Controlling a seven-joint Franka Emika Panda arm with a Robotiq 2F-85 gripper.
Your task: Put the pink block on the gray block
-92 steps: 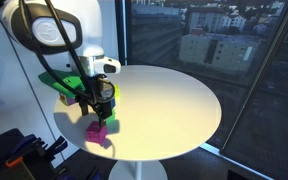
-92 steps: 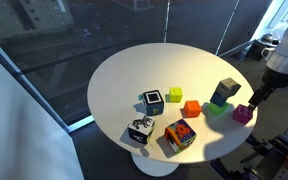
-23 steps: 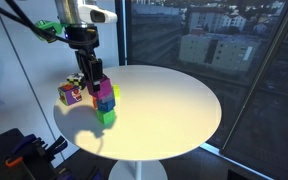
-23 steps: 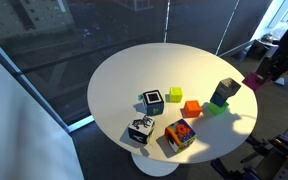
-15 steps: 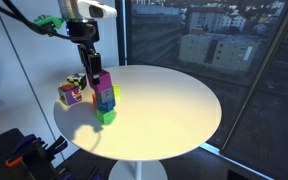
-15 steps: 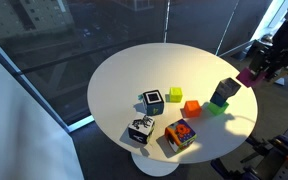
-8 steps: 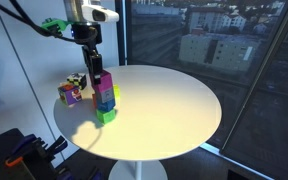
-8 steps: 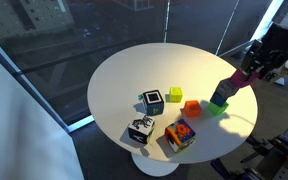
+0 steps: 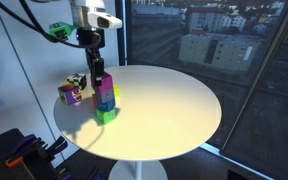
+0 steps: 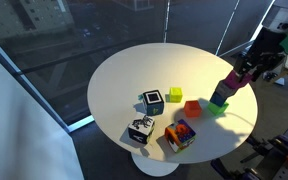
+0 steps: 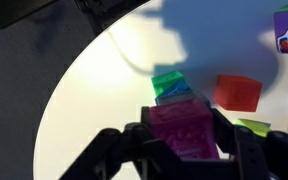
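Note:
The pink block is lined up close over the blue block (image 9: 104,98) and would rest on the blue block, so my gripper opens next.
The pink block (image 11: 184,132) sits between the two fingers of my gripper (image 11: 184,140), which is shut on it. In both exterior views the gripper (image 9: 99,72) (image 10: 246,68) holds the pink block (image 9: 101,82) (image 10: 240,78) just over the blue block (image 9: 104,98) (image 10: 222,92). The blue block stands on a green block (image 9: 106,115) (image 10: 217,107) near the table's edge. From the wrist, the blue block (image 11: 180,97) and the green block (image 11: 167,81) peek out behind the pink one. Whether pink and blue touch I cannot tell.
On the round white table (image 10: 124,70) lie a red block (image 10: 191,107), a yellow-green block (image 10: 175,95), a white-and-black cube (image 10: 140,130), a multicoloured cube (image 10: 180,135) and a dark-faced cube (image 10: 152,101). The stack stands close to the table's rim.
The gripper has carried the pink block a little sideways, in over the blue block. Its grip has stayed shut and the other blocks have not moved.

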